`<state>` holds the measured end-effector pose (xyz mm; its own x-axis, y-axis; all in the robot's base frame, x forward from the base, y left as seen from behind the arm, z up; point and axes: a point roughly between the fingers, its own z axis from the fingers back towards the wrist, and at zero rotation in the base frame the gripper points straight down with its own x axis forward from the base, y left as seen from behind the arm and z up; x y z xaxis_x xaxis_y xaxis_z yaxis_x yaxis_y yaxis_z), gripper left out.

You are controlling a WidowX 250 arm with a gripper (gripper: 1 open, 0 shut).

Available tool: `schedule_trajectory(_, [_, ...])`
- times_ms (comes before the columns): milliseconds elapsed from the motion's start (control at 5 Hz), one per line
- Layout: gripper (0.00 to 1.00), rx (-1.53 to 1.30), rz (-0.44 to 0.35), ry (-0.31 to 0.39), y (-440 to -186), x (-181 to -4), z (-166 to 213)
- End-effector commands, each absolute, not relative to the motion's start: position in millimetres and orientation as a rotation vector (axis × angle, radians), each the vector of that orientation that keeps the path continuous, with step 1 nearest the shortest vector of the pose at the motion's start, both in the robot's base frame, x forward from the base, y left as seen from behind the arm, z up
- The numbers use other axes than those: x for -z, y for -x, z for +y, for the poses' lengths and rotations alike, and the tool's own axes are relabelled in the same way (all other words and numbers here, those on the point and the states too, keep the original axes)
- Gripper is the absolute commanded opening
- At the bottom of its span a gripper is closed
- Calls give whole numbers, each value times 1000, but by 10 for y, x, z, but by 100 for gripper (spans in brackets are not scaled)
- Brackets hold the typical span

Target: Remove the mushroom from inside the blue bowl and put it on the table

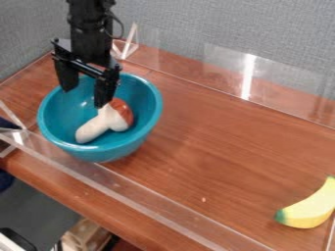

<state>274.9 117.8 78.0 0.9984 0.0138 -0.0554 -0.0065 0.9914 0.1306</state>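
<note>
My gripper grabs the mushroom (120,110) by its white stem next, to lift it out of the blue bowl.
The teal-blue bowl (66,133) sits at the left of the wood-grain table (222,147). Inside it lies the mushroom (102,122) on its side, its cream stem toward the lower left and its reddish-brown cap toward the upper right. My black gripper (85,86) points straight down over the bowl, open, with its fingertips lowered inside the bowl's rim. One finger (104,90) stands just above the cap; the other is nearer the bowl's left wall. Nothing is between the fingers.
A yellow banana (309,206) lies at the right front corner of the table. Low clear acrylic walls (249,74) edge the tabletop on all sides. Grey fabric panels stand behind.
</note>
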Motion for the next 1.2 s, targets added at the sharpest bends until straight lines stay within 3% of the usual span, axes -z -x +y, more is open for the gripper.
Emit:
schedule_trajectory(0, [100, -23, 35, -140, -2780, -798, 1212])
schedule_trajectory(800, [100, -15, 34, -98, -2837, -607, 1077])
schedule_trajectory(1000, [0, -14, 36, -93, -2849, -549, 1060])
